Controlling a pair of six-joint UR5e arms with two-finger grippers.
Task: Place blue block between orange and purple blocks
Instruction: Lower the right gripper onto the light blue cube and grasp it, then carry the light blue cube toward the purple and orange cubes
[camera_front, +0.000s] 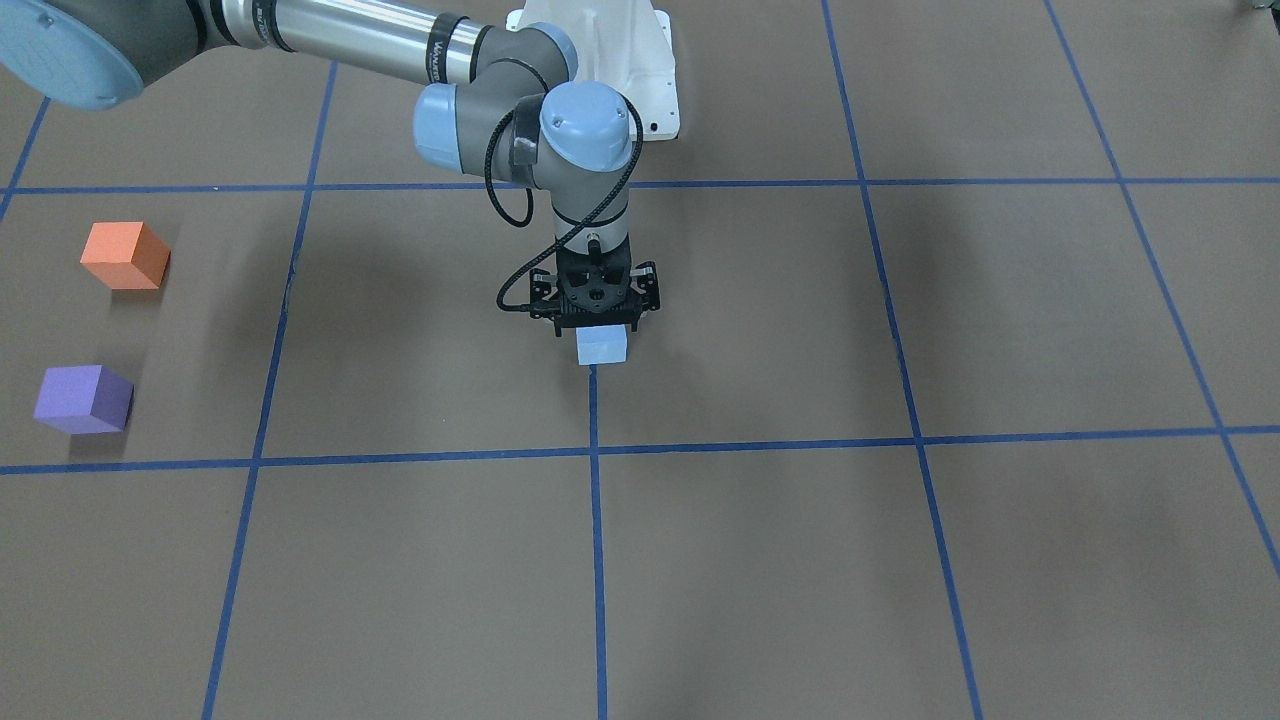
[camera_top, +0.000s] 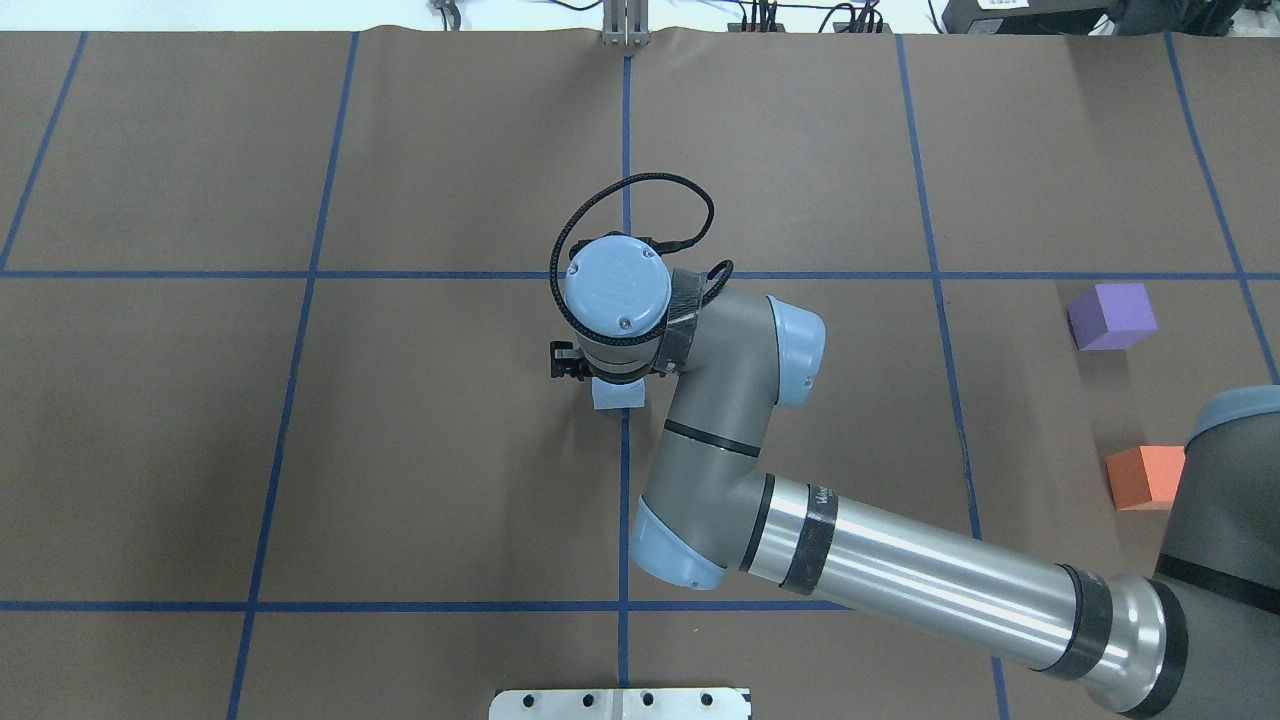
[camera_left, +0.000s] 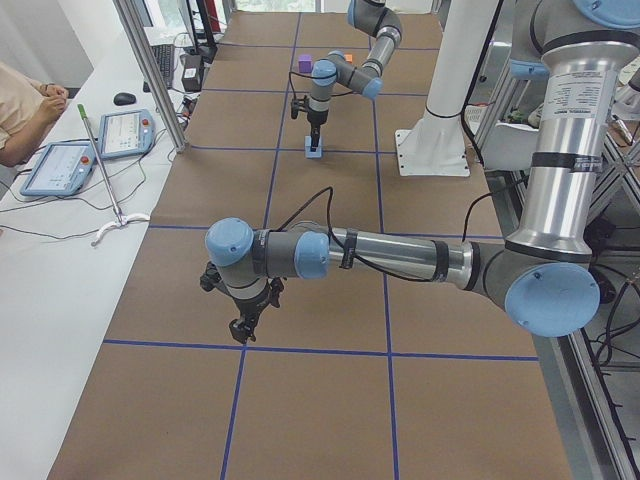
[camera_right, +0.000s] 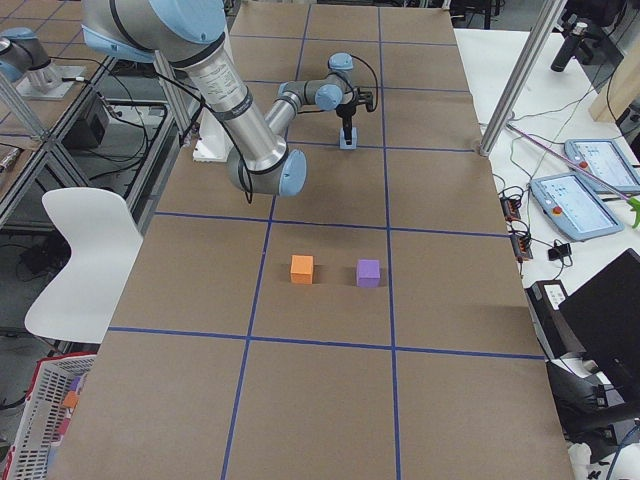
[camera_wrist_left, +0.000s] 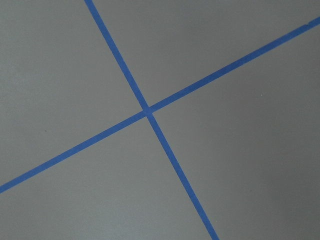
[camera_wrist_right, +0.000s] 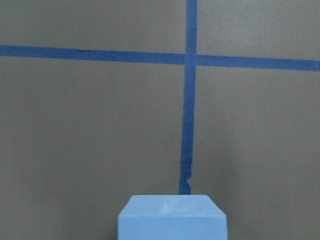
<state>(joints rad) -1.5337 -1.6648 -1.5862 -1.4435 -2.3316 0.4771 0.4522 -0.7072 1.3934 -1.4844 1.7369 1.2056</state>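
My right gripper grabs the blue block's opposite sides next, to set the blue block (camera_front: 602, 346) between the orange and purple blocks.
The light blue block (camera_front: 602, 346) sits on the brown table at a blue tape line, near the middle. It also shows in the overhead view (camera_top: 617, 395) and at the bottom of the right wrist view (camera_wrist_right: 172, 217). My right gripper (camera_front: 597, 328) hangs straight down right over it, jaws open on either side of its top. The orange block (camera_front: 125, 255) and the purple block (camera_front: 83, 398) stand apart on my right side, with a gap between them (camera_top: 1145, 477) (camera_top: 1111, 316). My left gripper (camera_left: 240, 325) hovers high over bare table far from the blocks. It is open.
Blue tape lines divide the brown table into squares. The right arm's forearm (camera_top: 900, 570) stretches across the table's right half, close to the orange block. The white robot base (camera_front: 600, 60) stands behind the gripper. Tablets and an operator (camera_left: 30, 110) are beside the table.
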